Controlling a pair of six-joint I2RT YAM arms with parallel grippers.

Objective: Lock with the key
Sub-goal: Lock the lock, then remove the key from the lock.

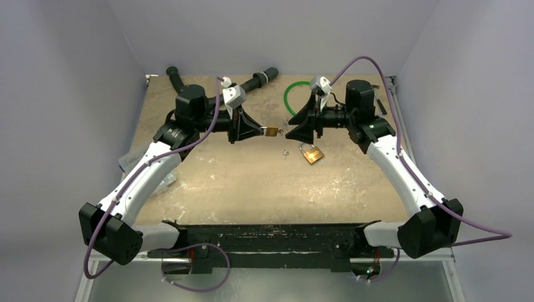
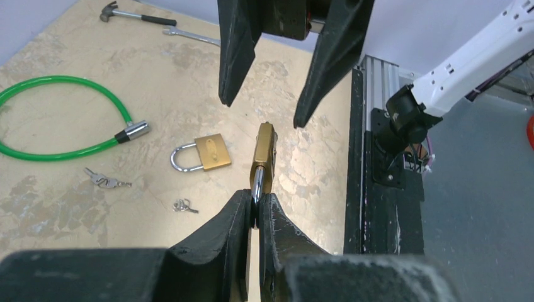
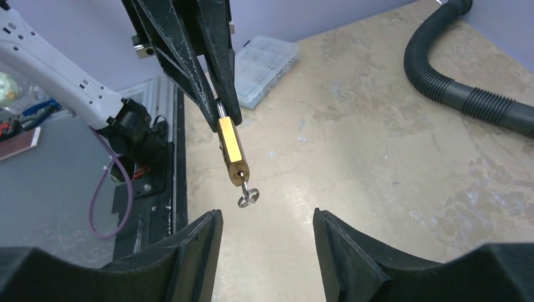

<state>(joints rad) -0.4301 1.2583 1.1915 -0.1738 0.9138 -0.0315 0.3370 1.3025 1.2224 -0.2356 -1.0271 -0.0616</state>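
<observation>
I will next grab the key with my right gripper by its ringed end outside the keyhole [image 1: 281, 132] [image 3: 247, 195]. That grip lets me pull the key out of the lock.
The lock [image 2: 264, 157], a small brass padlock, hangs in the air above the table. My left gripper [image 2: 259, 204] is shut on its silver shackle. In the right wrist view the lock [image 3: 233, 150] points its keyhole end at me. The key [image 3: 247, 195] sticks out of that keyhole, with a small wire ring on its end. My right gripper [image 3: 266, 217] faces the key with its jaws open and apart from it; nothing sits between them. From above, the lock [image 1: 271, 131] spans the small gap between the left gripper [image 1: 261, 131] and the right gripper [image 1: 288, 133].
A second brass padlock [image 2: 211, 151] lies on the table below, with loose keys [image 2: 107, 181] and a small key ring [image 2: 183, 205] beside it. A green cable loop [image 2: 38, 119], a hammer [image 2: 129, 12] and a wrench [image 2: 192, 36] lie farther off. A black hose [image 3: 466, 94] and a clear plastic box [image 3: 264, 60] are near the table's edges.
</observation>
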